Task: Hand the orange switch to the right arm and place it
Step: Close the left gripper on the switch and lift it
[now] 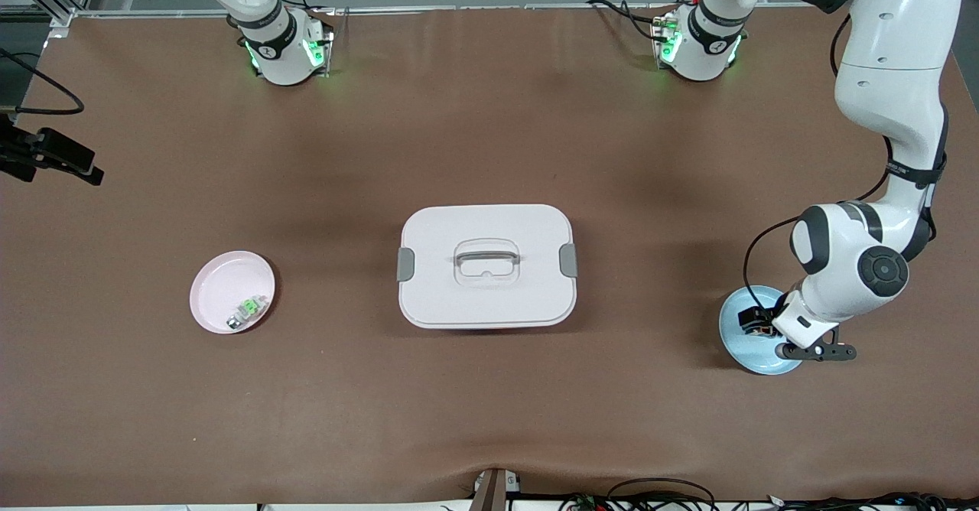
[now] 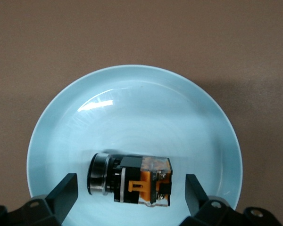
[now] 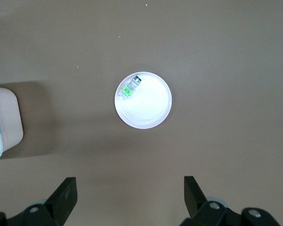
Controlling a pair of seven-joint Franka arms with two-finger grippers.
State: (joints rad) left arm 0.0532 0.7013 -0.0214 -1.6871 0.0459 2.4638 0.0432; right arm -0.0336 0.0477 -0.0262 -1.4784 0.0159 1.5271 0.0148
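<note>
My left gripper will next take hold of the orange switch by its silver round end (image 2: 98, 173) and opposite orange-block end (image 2: 164, 181) to pass it to the right arm.
The orange switch (image 2: 137, 181) lies on its side on a light blue plate (image 2: 132, 103) toward the left arm's end of the table. It is a small black block with an orange middle and a silver round end. My left gripper (image 2: 130, 190) hangs low over the plate, open, one finger at each end of the switch, touching neither. In the front view the left hand (image 1: 803, 323) covers part of the plate (image 1: 736, 335), and the switch (image 1: 752, 320) is hidden beneath it. My right gripper (image 3: 130, 190) is open and empty, high over bare table; it is at the left edge of the front view.
A white lidded box (image 1: 487, 266) with grey clips stands mid-table. A pink plate (image 1: 222, 285) toward the right arm's end holds a tiny green-and-white part (image 1: 246, 310). My right gripper juts in over that end of the table.
</note>
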